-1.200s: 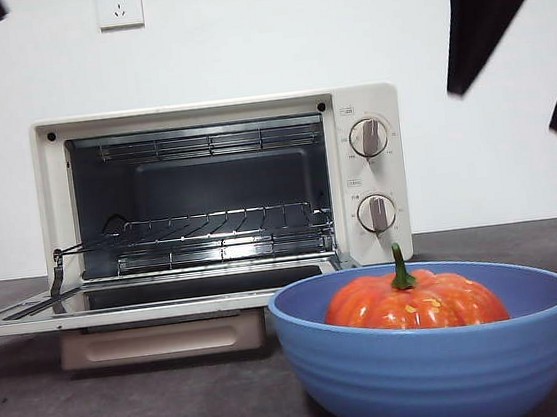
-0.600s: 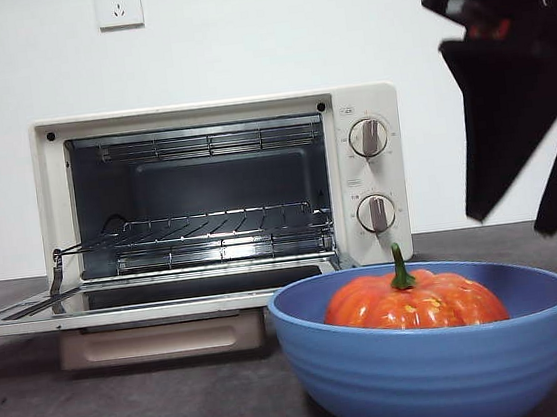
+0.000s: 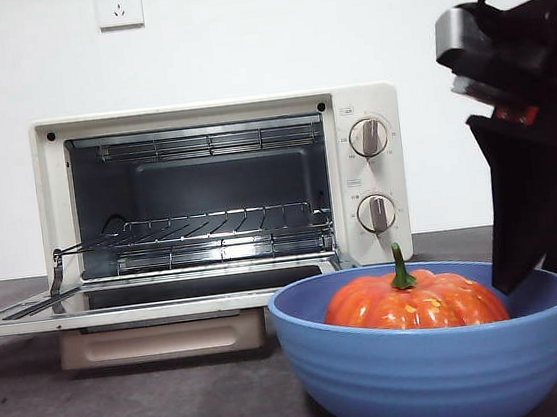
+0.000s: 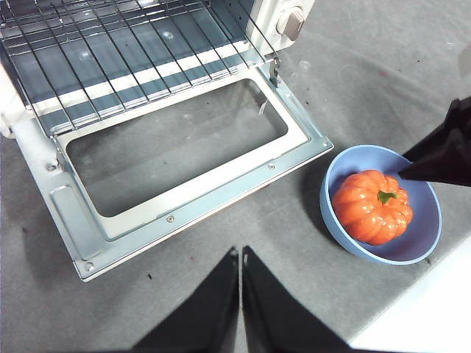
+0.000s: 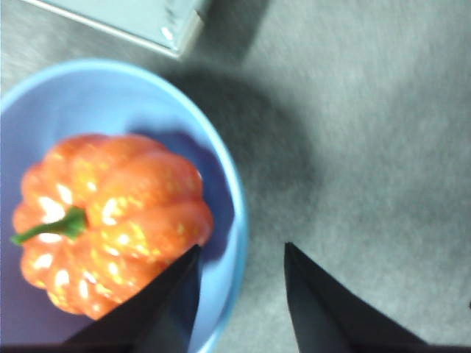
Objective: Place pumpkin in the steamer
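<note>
The robot's right gripper should take hold of the bowl by its thin rim next, because the wide body of the bowl reaches far beyond the gripper's open fingers.
The orange pumpkin with a green stem lies in a blue bowl in front of the cream toaster oven, whose door hangs open. My right gripper is open and low over the bowl's right rim. In the right wrist view the gripper straddles the rim of the bowl, one jaw inside beside the pumpkin, the other outside. My left gripper is shut and empty, high above the table in front of the toaster oven door. Its view also shows the pumpkin.
The open door juts forward at the left of the bowl, level with its rim. A wire rack sits inside the toaster oven. Two knobs are on its right panel. The right arm reaches over the bowl.
My right gripper has come down from the top right to the bowl's right rim. The pumpkin, bowl and toaster oven have not moved.
</note>
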You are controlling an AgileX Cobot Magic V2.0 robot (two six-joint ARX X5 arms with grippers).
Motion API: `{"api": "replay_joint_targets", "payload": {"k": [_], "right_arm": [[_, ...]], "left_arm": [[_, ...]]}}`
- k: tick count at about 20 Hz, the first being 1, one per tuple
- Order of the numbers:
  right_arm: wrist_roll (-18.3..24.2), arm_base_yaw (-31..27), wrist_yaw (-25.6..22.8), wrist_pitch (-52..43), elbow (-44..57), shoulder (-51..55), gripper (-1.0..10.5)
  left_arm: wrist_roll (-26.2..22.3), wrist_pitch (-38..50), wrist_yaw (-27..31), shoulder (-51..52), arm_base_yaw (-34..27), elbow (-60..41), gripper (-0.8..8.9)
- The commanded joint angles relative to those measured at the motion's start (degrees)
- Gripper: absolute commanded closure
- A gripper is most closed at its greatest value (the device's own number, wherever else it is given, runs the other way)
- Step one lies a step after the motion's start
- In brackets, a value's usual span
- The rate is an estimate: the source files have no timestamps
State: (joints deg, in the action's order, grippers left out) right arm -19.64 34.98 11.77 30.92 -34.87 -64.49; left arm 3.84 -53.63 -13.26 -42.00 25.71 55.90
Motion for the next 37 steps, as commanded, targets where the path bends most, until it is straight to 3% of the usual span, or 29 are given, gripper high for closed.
{"api": "replay_joint_targets", "payload": {"k": [1, 7, 11, 17, 24, 30, 37], "right_arm": [[-1.18, 0.52, -0.24, -1.14, -0.07, -0.66, 8.0], [-1.84, 0.61, 0.17, -1.36, -0.07, -2.64, 8.2], [-2.08, 2.08, 0.17, -3.61, -0.07, -3.17, 9.4], [-2.93, 2.4, 0.26, -1.22, -3.26, -3.04, 9.4], [-4.22, 2.82, 0.37, 2.71, -17.22, -6.03, 9.4], [-4.44, 2.97, -1.9, 6.01, -36.06, -23.19, 9.4], [-11.85, 3.15, -8.57, 9.03, -53.24, -36.57, 9.4]], "left_arm": [[0.22, 0.92, 0.15, -0.31, 0.17, 0.42, 7.99], [0.31, 0.87, 0.15, -0.24, 0.17, 0.42, 7.99], [0.31, 0.85, 0.15, -0.24, 0.17, 0.42, 7.99], [0.26, 0.92, 0.15, -0.24, 0.17, 0.42, 7.99], [0.09, 0.98, 0.15, -0.26, 0.17, 0.42, 7.99], [-0.74, 0.94, 0.17, -0.28, 0.17, 0.39, 7.99], [-1.68, 0.9, 0.15, -0.31, 0.17, 0.39, 7.99]]}}
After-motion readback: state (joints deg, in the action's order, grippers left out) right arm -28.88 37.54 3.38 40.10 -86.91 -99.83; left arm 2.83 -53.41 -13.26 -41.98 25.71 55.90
